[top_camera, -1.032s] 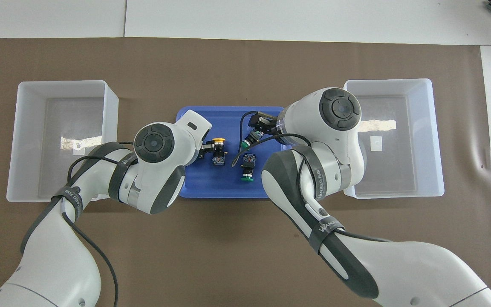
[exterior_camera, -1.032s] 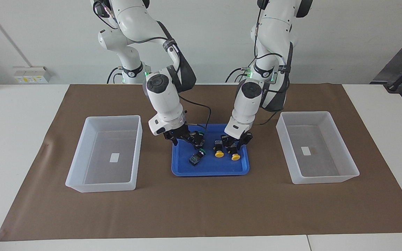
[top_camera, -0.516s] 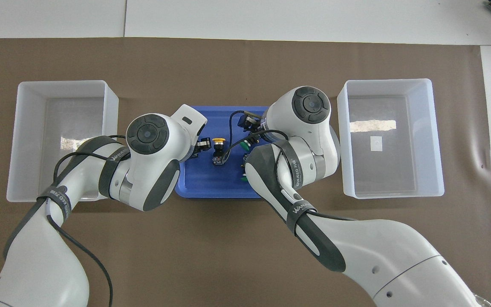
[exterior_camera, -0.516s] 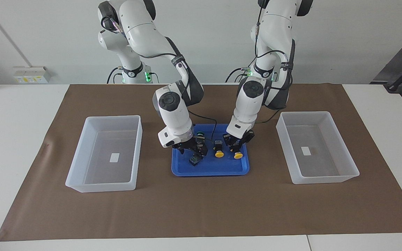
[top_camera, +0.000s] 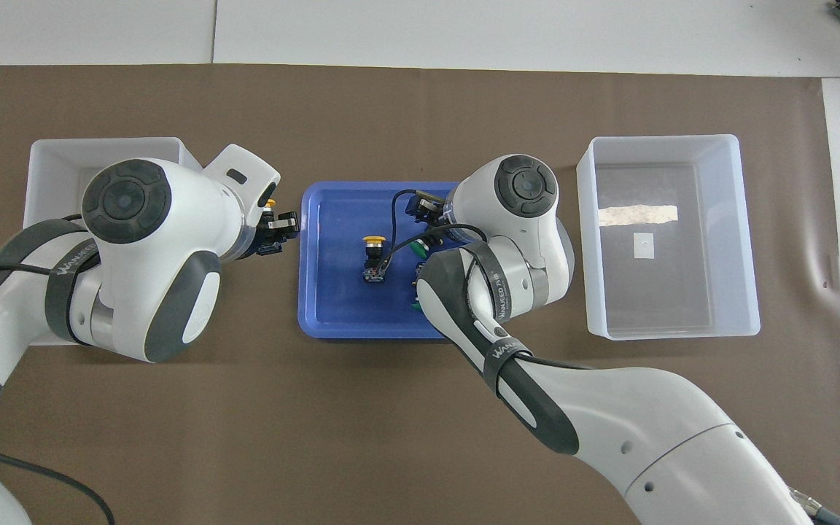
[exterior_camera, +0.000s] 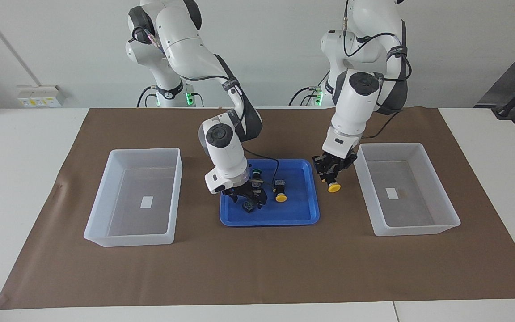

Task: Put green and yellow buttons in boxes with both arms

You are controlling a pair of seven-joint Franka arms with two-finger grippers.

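My right gripper should close on the button's body now. My right gripper's fingers reach down around the button's body above the green cap.
My left gripper (exterior_camera: 331, 178) is shut on a yellow button (exterior_camera: 334, 188) and holds it in the air over the brown mat, between the blue tray (exterior_camera: 268, 219) and the box (exterior_camera: 418, 230) at the left arm's end. It also shows in the overhead view (top_camera: 278, 232). My right gripper (exterior_camera: 248, 199) is low in the tray, down at a green button (exterior_camera: 249, 206). A second green button (exterior_camera: 255, 171) lies in the tray nearer to the robots. The other yellow button (exterior_camera: 280, 193) lies mid-tray. The box (exterior_camera: 128, 239) at the right arm's end holds no button.
A brown mat (exterior_camera: 257, 268) covers the table under the tray and both boxes. The right arm's wrist (top_camera: 515, 189) hides part of the tray from above. A black cable (exterior_camera: 268, 158) hangs over the tray.
My left gripper has lifted a yellow button out of the tray and carried it toward the box at the left arm's end. My right gripper has moved down onto the green button.
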